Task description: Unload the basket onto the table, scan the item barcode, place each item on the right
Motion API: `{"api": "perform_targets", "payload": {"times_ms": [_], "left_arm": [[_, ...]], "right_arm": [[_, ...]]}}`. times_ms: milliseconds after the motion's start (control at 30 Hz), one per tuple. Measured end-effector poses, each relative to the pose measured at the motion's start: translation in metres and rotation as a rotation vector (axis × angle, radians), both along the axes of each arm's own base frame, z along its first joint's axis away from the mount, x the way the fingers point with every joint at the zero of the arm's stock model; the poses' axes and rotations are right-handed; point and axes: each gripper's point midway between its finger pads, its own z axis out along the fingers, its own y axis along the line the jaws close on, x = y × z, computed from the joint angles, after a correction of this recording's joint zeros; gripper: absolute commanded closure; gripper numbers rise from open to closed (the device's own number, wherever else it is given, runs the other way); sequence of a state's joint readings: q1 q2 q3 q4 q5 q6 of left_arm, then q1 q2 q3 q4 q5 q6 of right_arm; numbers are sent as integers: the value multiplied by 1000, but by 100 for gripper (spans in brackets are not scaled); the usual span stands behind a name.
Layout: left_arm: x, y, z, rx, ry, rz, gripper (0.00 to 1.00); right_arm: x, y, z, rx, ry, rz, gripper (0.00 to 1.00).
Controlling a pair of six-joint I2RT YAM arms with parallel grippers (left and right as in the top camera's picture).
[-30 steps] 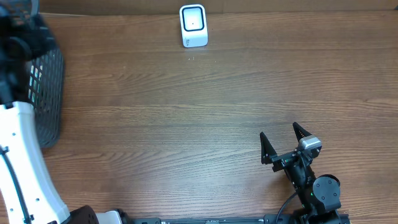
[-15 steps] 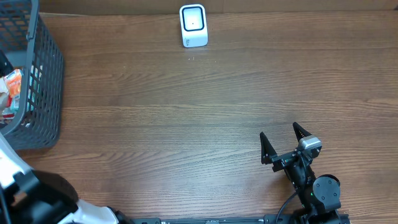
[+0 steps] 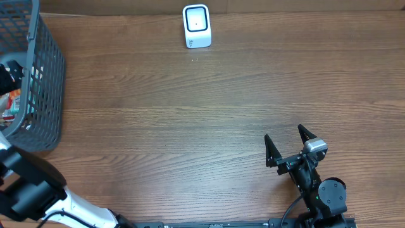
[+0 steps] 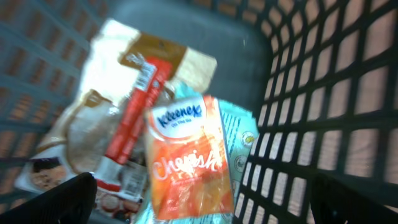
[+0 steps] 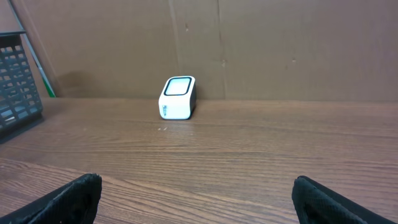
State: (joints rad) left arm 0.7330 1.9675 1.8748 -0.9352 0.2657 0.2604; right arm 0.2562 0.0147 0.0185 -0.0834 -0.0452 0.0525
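Note:
My left gripper should grab the orange Kleenex pack (image 4: 186,149) by its long side edges next, so the pack's broad sides stay free for the scanner.
A dark mesh basket (image 3: 47,76) stands at the table's far left. In the left wrist view an orange Kleenex pack (image 4: 186,149) lies inside it on a teal pack (image 4: 245,134), beside a red-and-white packet (image 4: 134,118). My left gripper (image 4: 202,196) hangs open just above the orange pack and touches nothing. The image is blurred, and no barcode can be read. The white scanner (image 3: 197,26) stands at the table's far edge and also shows in the right wrist view, scanner (image 5: 178,98). My right gripper (image 3: 285,144) rests open and empty near the front right.
The basket's mesh wall (image 4: 323,93) runs close along the right of my left gripper. A brown cardboard wall (image 5: 280,43) stands behind the scanner. Bare wood tabletop (image 3: 190,126) lies between the basket, the scanner and my right gripper.
My left arm has swung over the basket; its white link dropped toward the front-left corner, uncovering the basket. The right arm has not moved.

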Motion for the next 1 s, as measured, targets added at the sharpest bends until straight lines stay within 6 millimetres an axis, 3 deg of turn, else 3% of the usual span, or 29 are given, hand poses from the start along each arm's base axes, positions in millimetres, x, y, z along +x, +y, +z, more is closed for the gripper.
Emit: {"api": "perform_targets", "payload": {"times_ms": [100, 533, 733, 1000], "left_arm": [[1, -1, -23, -39, 41, -16, 0], [0, -1, -76, -108, 136, -37, 0], [-1, -1, -99, -132, 177, -42, 16], [-1, -3, -104, -132, 191, -55, 58]], "right_arm": [[0, 0, 0, 0, 0, 0, 0], [0, 0, 0, 0, 0, 0, 0], [0, 0, 0, 0, 0, 0, 0], [0, 0, 0, 0, 0, 0, 0]]}}
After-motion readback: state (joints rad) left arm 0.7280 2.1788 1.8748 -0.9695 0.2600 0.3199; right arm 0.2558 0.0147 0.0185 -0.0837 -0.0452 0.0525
